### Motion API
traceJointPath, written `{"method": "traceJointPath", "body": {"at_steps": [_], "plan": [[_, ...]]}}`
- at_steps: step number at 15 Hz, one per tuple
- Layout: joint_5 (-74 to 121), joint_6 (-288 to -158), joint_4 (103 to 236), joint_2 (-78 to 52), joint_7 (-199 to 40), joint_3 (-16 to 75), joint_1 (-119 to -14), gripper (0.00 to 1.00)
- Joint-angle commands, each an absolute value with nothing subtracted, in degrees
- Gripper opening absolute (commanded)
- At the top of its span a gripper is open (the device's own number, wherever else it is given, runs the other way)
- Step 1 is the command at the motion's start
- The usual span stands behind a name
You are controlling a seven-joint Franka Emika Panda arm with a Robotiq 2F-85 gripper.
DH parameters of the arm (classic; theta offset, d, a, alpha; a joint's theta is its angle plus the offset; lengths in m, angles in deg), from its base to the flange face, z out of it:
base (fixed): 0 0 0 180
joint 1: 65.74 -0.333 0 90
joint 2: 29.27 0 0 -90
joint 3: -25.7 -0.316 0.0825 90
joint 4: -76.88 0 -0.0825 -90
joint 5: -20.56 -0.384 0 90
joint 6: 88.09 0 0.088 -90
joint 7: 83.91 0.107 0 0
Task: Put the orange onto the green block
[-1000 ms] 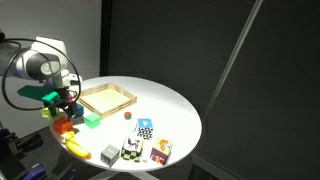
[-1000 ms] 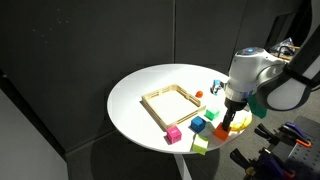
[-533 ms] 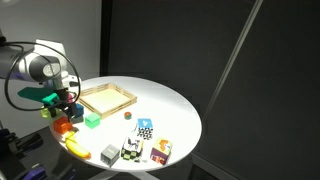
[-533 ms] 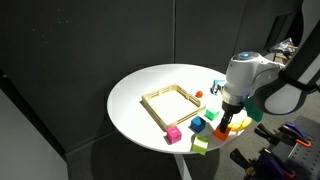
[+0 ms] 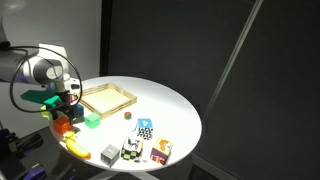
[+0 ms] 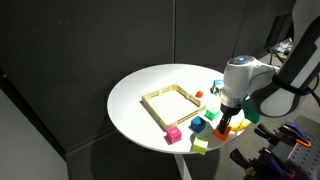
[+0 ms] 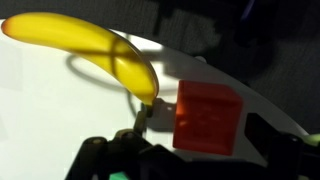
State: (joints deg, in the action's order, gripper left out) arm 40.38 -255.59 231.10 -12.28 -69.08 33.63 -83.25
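Observation:
The orange sits between my fingers with one of them at each side of it, so my fingers would catch the orange if I closed them now.
The orange [image 7: 207, 108], a small orange-red block, lies on the white table between my gripper's [image 7: 197, 140] two fingers in the wrist view. The fingers stand wide apart and do not touch it. In both exterior views the gripper [image 5: 63, 108] [image 6: 229, 117] hangs low over the orange [image 5: 64, 127] [image 6: 236, 128] near the table's edge. The green block [image 5: 92, 120] [image 6: 212, 115], a bright green cube, sits on the table a short way from the gripper, toward the wooden tray.
A yellow banana [image 7: 90, 45] [image 5: 75, 147] lies close to the orange. A wooden tray [image 5: 107, 97] [image 6: 171, 102] sits mid-table. A blue cube [image 6: 197, 125], a magenta cube [image 6: 173, 134], a yellow-green block [image 6: 200, 146] and patterned blocks [image 5: 145, 128] lie around. The table edge is close.
The gripper has sunk slightly toward the orange and the arm has shifted a little. The blocks have not moved.

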Motion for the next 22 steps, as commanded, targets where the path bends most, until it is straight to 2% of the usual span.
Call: {"method": "traceJointPath", "body": {"at_steps": [1,4,5,6,11,12,15,22], "plan": [[41.6,-256.3,230.0,-10.9,-67.1,35.5,-85.0,1.0],[41.4,-256.3,229.8,-10.2,-67.3,36.1,-85.6,1.0],[41.3,-256.3,229.7,-10.1,-67.3,36.2,-85.8,0.84],[41.2,-256.2,229.7,-10.0,-67.4,36.3,-85.9,0.74],[40.8,-254.9,229.6,-10.6,-67.7,36.3,-86.2,0.34],[40.8,-254.5,229.7,-11.1,-67.7,36.5,-86.3,0.3],[40.1,-252.7,230.1,-13.0,-68.9,35.8,-85.3,0.25],[40.9,-247.5,231.0,-18.9,-69.3,34.3,-83.1,0.24]]}}
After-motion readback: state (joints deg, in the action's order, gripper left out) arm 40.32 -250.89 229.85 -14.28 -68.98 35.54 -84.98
